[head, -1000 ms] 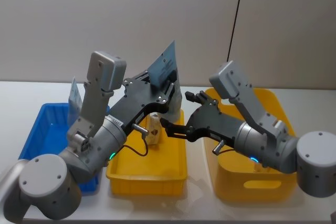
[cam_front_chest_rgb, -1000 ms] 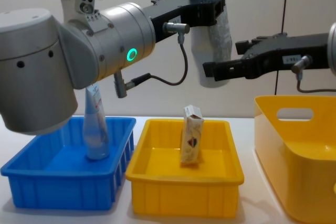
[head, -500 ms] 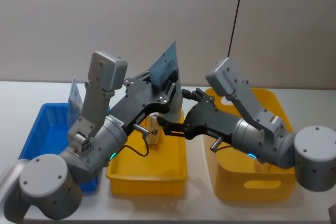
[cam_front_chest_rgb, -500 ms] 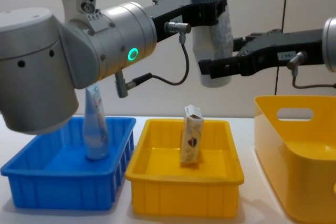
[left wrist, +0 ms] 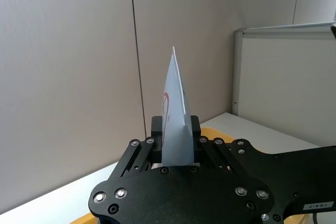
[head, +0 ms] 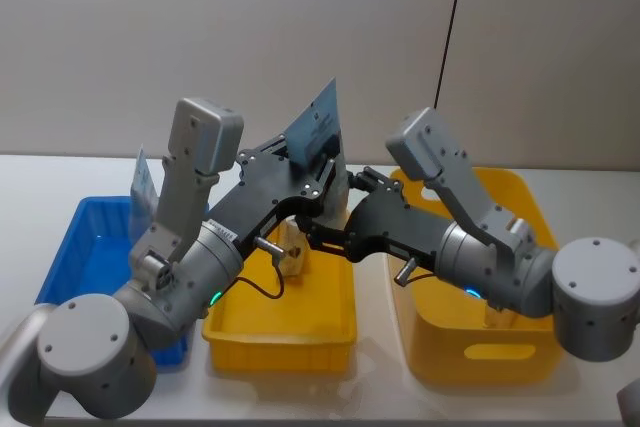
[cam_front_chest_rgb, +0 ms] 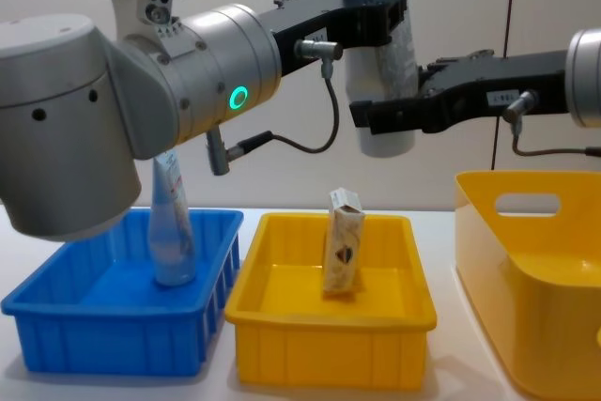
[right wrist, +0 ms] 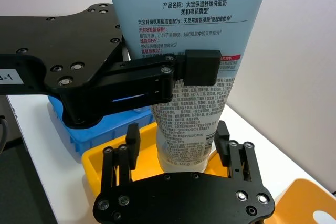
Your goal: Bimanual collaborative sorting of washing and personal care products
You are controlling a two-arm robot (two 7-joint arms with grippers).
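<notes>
The right gripper grabs the tube by its lower cap end (cam_front_chest_rgb: 385, 136) next, which hangs free, since my left gripper's fingers fill the tube's middle.
A tall whitish-blue tube (cam_front_chest_rgb: 392, 63) hangs upright in the air over the yellow tray (cam_front_chest_rgb: 329, 359), crimped end up. My left gripper (cam_front_chest_rgb: 383, 22) is shut on its middle. In the right wrist view my right gripper (right wrist: 178, 142) is open, one finger on each side of the tube's (right wrist: 191, 24) lower cap end with a small gap on either side. A second tube (cam_front_chest_rgb: 171, 223) leans in the blue bin (cam_front_chest_rgb: 113, 345). A beige carton (cam_front_chest_rgb: 343, 241) stands upright in the yellow tray.
A deep yellow bin (cam_front_chest_rgb: 535, 260) with a handle slot stands at the right. The three containers sit side by side on a white table, with a grey wall behind.
My right gripper has moved left until its fingers straddle the lower end of the held tube. The left arm and the tube have stayed still.
</notes>
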